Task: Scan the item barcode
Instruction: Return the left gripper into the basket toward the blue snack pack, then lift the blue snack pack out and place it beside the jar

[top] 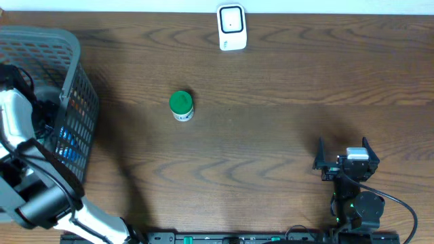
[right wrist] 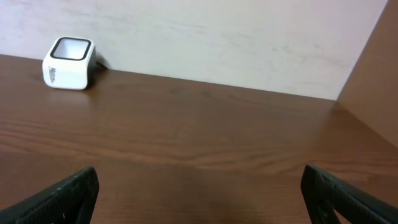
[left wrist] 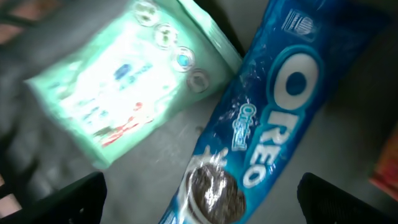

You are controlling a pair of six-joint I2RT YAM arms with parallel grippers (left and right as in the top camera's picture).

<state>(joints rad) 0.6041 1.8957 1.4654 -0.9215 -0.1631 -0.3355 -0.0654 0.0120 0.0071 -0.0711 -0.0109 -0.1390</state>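
The left gripper grabs the blue Oreo pack across its long sides next, to leave the pack's broad sides uncovered for scanning the barcode.
My left arm point(top: 15, 118) reaches down into the grey mesh basket point(top: 71, 51) at the table's left edge. In the left wrist view my left gripper point(left wrist: 202, 200) is open just above a blue Oreo pack point(left wrist: 280, 99), whose lower end lies between the two dark fingertips point(left wrist: 78, 198). A mint-green packet point(left wrist: 124, 81) lies beside the pack. No barcode shows on either. The white scanner point(top: 231, 27) stands at the table's far edge and also shows as the white scanner point(right wrist: 68, 63) far left in the right wrist view. My right gripper point(top: 343, 145) is open and empty at the front right.
A small jar with a green lid point(top: 181, 105) stands upright on the brown wooden table point(top: 271, 122), left of centre. An orange item point(left wrist: 385, 163) peeks in at the basket's right side. A pale wall point(right wrist: 217, 37) rises behind the table.
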